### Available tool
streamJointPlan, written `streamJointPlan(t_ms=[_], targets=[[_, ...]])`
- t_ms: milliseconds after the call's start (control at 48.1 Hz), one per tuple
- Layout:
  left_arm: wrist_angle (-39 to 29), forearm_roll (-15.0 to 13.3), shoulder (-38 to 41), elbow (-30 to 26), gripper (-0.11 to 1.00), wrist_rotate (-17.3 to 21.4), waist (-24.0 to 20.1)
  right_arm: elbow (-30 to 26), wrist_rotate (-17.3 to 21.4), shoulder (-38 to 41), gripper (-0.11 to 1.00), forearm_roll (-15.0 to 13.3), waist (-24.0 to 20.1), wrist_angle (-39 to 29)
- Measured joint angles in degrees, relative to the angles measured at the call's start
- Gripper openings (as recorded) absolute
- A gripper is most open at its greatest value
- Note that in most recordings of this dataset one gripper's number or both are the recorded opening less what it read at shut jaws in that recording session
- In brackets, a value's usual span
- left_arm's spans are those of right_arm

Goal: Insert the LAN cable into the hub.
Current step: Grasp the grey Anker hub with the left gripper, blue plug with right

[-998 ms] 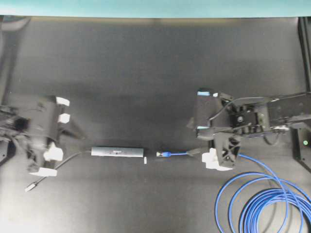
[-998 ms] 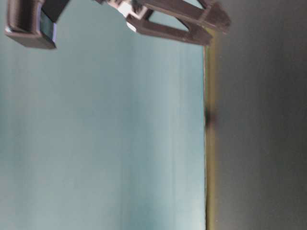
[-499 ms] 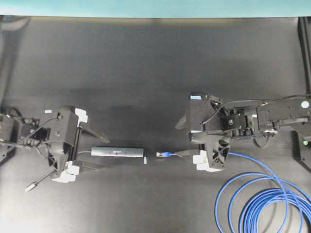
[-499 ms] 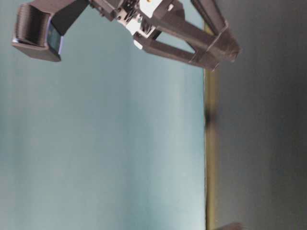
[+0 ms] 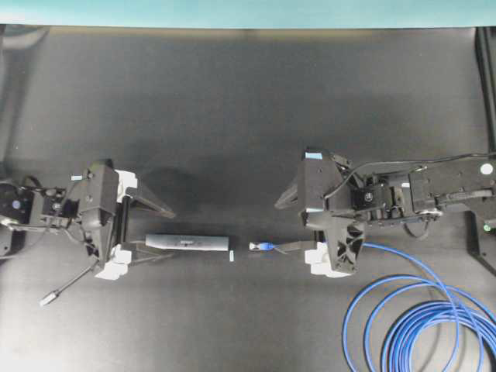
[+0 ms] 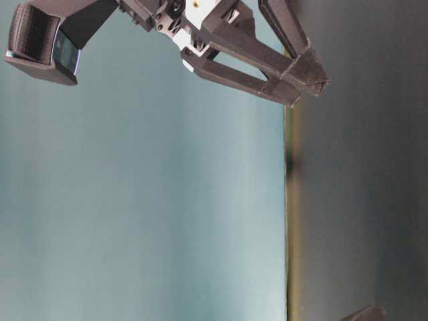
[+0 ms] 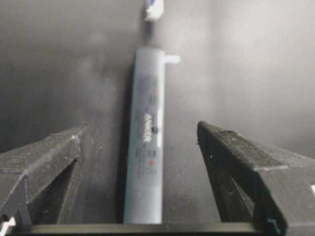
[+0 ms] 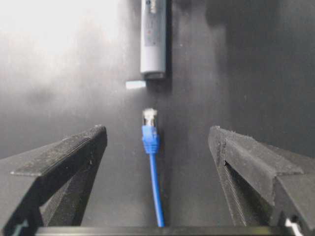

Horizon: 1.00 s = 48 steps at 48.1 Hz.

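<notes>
My left gripper grabs the hub by its corded end [image 5: 161, 241] next, leaving the hub's opposite end [image 5: 223, 243] free for the LAN cable's plug.
The hub [image 5: 187, 242], a slim dark-grey bar, lies flat on the black table with a white tab [image 5: 232, 255] at its right end. The LAN cable's plug [image 5: 260, 246] lies just right of it, a small gap apart, pointing at the hub. My left gripper [image 5: 159, 232] is open and straddles the hub's left end without touching it; the left wrist view shows the hub [image 7: 146, 142] between the fingers. My right gripper [image 5: 283, 227] is open around the blue cable [image 8: 153, 177] just behind the plug [image 8: 149, 118], with the hub's end [image 8: 153, 39] ahead.
The blue cable's loops [image 5: 418, 318] lie at the front right. The hub's thin grey cord ends in a silver plug [image 5: 52, 297] at the front left. A teal wall [image 5: 248, 12] borders the far table edge. The table-level view shows open dark fingers [image 6: 267, 50].
My left arm has moved right, and its open fingers now straddle the hub's left end. My right gripper has shifted a little left along the cable. The hub and plug have not moved.
</notes>
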<state>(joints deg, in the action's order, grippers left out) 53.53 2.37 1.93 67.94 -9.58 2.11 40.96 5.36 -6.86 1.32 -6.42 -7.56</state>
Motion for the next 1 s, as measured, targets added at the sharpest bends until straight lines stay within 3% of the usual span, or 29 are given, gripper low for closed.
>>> streamJointPlan(t_ms=[270,665,790,956,998], targets=[[7.03,0.09,7.03,-0.88,0.82,-0.18,0.26,0.18,1.49,-0.18,0.80,0.00,-0.09,0.53],[7.73,0.09,13.62,-3.60,0.77,-1.14,1.67,0.26,1.76,-0.18,0.80,0.18,-0.79,0.53],[7.65,0.09,14.24,-3.96,0.66,-1.23,1.67,0.53,1.76,-0.26,0.80,0.26,-0.88,0.44],[7.56,0.09,14.33,-4.48,0.29,-0.97,2.37,1.14,1.76,-0.62,0.80,0.35,-1.41,0.53],[7.47,0.09,14.24,-4.57,0.28,-0.88,2.72,1.32,1.76,-0.70,0.80,0.44,-1.41,0.53]])
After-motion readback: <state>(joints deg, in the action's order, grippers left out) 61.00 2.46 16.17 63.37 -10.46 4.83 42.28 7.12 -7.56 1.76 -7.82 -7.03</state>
